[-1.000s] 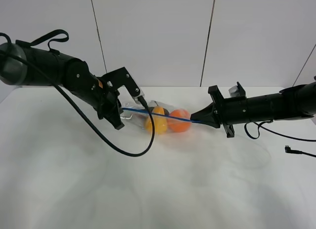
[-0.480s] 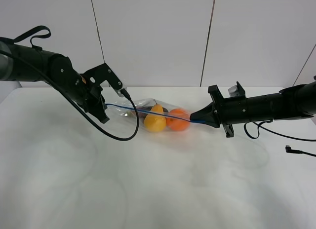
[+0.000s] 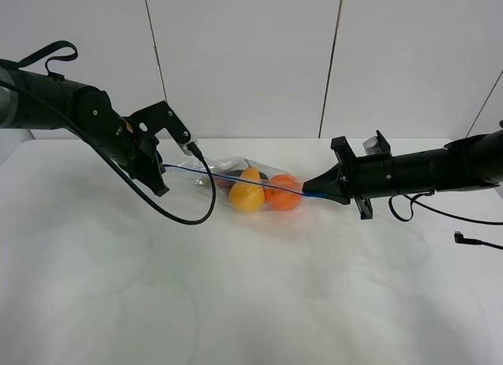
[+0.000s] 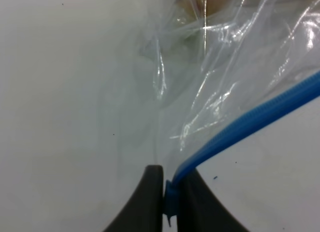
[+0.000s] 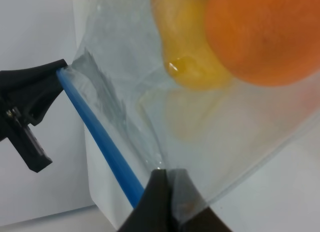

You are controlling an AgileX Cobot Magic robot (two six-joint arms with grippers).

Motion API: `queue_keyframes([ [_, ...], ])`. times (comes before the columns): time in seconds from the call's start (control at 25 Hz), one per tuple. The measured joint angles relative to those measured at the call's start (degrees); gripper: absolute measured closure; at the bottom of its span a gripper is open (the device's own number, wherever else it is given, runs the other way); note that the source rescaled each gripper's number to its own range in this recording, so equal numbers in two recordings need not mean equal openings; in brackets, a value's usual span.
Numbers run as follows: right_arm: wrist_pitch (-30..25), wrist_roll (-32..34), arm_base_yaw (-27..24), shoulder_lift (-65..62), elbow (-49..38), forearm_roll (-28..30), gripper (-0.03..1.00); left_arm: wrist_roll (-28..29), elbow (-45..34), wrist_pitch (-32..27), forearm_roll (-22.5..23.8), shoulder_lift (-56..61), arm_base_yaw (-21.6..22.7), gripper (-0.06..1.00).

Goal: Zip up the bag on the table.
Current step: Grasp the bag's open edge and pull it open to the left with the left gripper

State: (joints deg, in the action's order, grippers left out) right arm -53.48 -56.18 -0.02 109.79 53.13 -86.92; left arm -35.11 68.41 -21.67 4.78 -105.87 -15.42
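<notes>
The blue slider sits at the bag's end in the left wrist view, so my left gripper opens next.
The clear plastic bag (image 3: 240,184) lies on the white table (image 3: 251,302), holding a yellow pear (image 3: 247,195) and an orange (image 3: 283,192). Its blue seal strip (image 3: 236,178) is stretched taut between both grippers. My left gripper (image 3: 163,167) is shut on the strip's left end, and the left wrist view shows the blue strip (image 4: 250,119) pinched between the fingers (image 4: 150,197). My right gripper (image 3: 310,193) is shut on the right end. In the right wrist view, the strip (image 5: 100,137) runs from that gripper (image 5: 165,192) toward the left gripper (image 5: 30,92), past the pear (image 5: 187,47) and orange (image 5: 265,37).
A black cable (image 3: 181,215) loops from the left arm over the table in front of the bag. Another thin cable (image 3: 464,239) lies at the table's right edge. A white panelled wall (image 3: 251,58) stands behind the table.
My left gripper has slid leftward along the blue strip, from near the pear to the bag's left end, mostly in the first half second. The right gripper has stayed still.
</notes>
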Motion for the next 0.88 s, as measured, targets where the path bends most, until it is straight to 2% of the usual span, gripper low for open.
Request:
queue_keyframes([
  [0.12, 0.0, 0.0, 0.0, 0.0, 0.0, 0.1, 0.97, 2.0, 0.0, 0.0, 0.0, 0.0, 0.0, 0.91],
  [0.2, 0.1, 0.0, 0.0, 0.0, 0.0, 0.3, 0.97, 3.7, 0.0, 0.0, 0.5, 0.0, 0.1, 0.81],
  [0.28, 0.5, 0.0, -0.1, 0.0, 0.0, 1.2, 0.97, 5.7, 0.0, 0.0, 1.2, 0.0, 0.6, 0.65],
  [0.4, 0.9, 0.0, -0.2, 0.0, 0.0, 2.2, 0.97, 9.3, 0.0, 0.0, 1.7, 0.0, 0.8, 0.32],
  [0.52, 1.1, 0.0, -0.2, 0.0, 0.0, 3.0, 0.97, 13.9, 0.0, 0.0, 2.0, 0.0, 0.8, 0.08],
  [0.64, 1.2, 0.0, -0.2, 0.0, 0.0, 3.3, 0.97, 20.0, 0.0, -1.4, 2.1, 0.0, 1.8, -0.02],
  [0.88, 1.3, 0.0, -0.2, 0.0, 0.0, 3.6, 0.97, 35.1, 0.3, -10.0, 2.2, 0.0, 6.9, -0.05],
])
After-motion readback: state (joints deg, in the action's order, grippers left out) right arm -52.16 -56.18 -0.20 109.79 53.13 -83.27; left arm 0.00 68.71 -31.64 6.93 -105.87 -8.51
